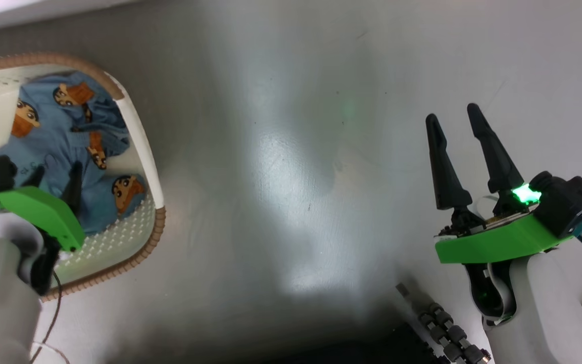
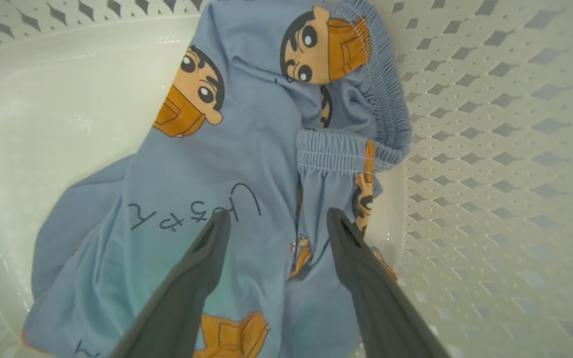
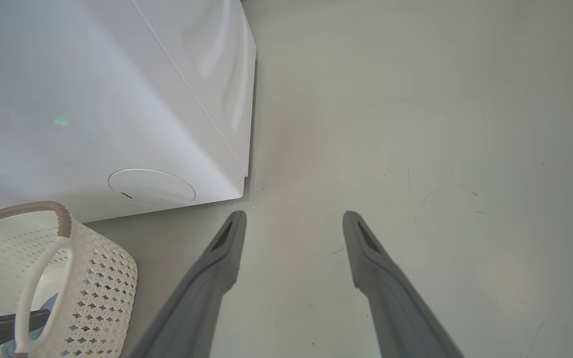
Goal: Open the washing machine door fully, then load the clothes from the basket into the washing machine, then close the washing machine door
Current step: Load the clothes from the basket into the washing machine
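Observation:
My left gripper pinches the clothes by the raised fold [image 2: 288, 229] beside the gathered cuff next, because the printed fabric [image 2: 198, 167] around that fold lies slack in the basket.
The basket [image 1: 142, 136] stands on the floor at the left, cream with a brown rim and a white handle. In it lie the clothes [image 1: 68, 141], blue fabric with orange cartoon prints. My left gripper [image 1: 54, 179] reaches down into the basket, open, its fingers just above the clothes [image 2: 246, 149] and straddling a fold, with nothing gripped. My right gripper [image 1: 451, 114] hangs open over bare floor to the right. In the right wrist view the washing machine [image 3: 92, 99] shows its white lower corner beside the basket [image 3: 102, 278]. The washing machine door is out of view.
Glossy grey floor [image 1: 291, 177] spreads between the basket and my right arm. A dark part of my base with ribbed rollers [image 1: 447, 333] sits at the bottom edge. The machine's round service flap [image 3: 152, 187] faces the basket. A thin cable [image 1: 53, 313] trails by my left forearm.

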### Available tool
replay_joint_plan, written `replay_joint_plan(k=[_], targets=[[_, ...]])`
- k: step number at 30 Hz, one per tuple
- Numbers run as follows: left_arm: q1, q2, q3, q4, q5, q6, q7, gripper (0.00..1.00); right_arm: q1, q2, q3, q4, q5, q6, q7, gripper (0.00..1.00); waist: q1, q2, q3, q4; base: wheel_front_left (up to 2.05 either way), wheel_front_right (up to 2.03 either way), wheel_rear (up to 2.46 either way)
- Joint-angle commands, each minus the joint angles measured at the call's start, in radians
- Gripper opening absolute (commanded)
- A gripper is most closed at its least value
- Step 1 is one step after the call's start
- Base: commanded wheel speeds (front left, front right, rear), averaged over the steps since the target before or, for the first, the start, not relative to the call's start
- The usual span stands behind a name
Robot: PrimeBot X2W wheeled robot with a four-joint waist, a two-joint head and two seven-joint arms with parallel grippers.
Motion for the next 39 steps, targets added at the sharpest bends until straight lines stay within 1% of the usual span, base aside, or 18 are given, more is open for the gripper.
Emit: replay_joint_plan(k=[1, 9, 17, 23, 27, 28, 29, 33, 36, 39], targets=[[0.009, 0.059, 0.006, -0.007, -0.022, -0.003, 0.003, 1.00, 0.026, 0.005, 0.021, -0.024, 0.012, 0.002, -0.005, 1.00, 0.0000, -0.0001, 0.014, -0.005, 0.00, 0.00, 0.00], [-0.028, 0.099, -0.082, 0.008, -0.090, -0.003, 0.075, 1.00, 0.029, 0.005, 0.022, -0.029, 0.026, 0.002, -0.005, 1.00, 0.0000, -0.0001, 0.043, -0.021, 0.00, 0.00, 0.00], [-0.080, 0.140, -0.146, 0.018, -0.115, -0.003, 0.107, 1.00, 0.027, 0.005, 0.027, -0.035, 0.039, 0.002, -0.005, 1.00, 0.0000, -0.0001, 0.068, -0.034, 0.00, 0.00, 0.00], [-0.127, 0.145, -0.200, 0.060, -0.106, -0.003, 0.130, 1.00, 0.029, 0.005, 0.030, -0.035, 0.044, 0.002, -0.005, 1.00, 0.0000, -0.0001, 0.076, -0.039, 0.00, 0.00, 0.00], [-0.153, 0.135, -0.226, 0.104, -0.093, -0.003, 0.139, 1.00, 0.034, 0.005, 0.028, -0.035, 0.045, 0.002, -0.005, 1.00, 0.0000, -0.0001, 0.075, -0.042, 0.00, 0.00, 0.00], [-0.158, 0.130, -0.231, 0.113, -0.092, -0.003, 0.139, 0.60, 0.034, 0.005, 0.028, -0.034, 0.046, 0.002, -0.005, 1.00, 0.0000, -0.0001, 0.074, -0.042, 0.00, 0.00, 0.00], [-0.161, 0.124, -0.235, 0.121, -0.092, -0.003, 0.138, 0.00, 0.033, 0.005, 0.027, -0.033, 0.047, 0.002, -0.005, 1.00, 0.0000, -0.0001, 0.073, -0.043, 0.00, 0.00, 0.00], [-0.168, 0.108, -0.238, 0.139, -0.101, -0.003, 0.101, 0.00, 0.022, 0.005, 0.024, -0.035, 0.049, 0.002, -0.005, 1.00, 0.0000, -0.0001, 0.068, -0.042, 0.00, 0.00, 0.00], [-0.160, 0.095, -0.240, 0.149, -0.104, -0.003, 0.045, 0.00, 0.014, 0.005, 0.018, -0.032, 0.044, 0.002, -0.005, 1.00, 0.0000, -0.0001, 0.045, -0.031, 0.00, 0.00, 0.00], [-0.141, 0.068, -0.234, 0.155, -0.118, -0.003, -0.023, 0.00, 0.011, 0.005, 0.008, -0.029, 0.024, 0.002, -0.005, 1.00, 0.0000, -0.0001, 0.011, -0.006, 0.00, 0.00, 0.00]])
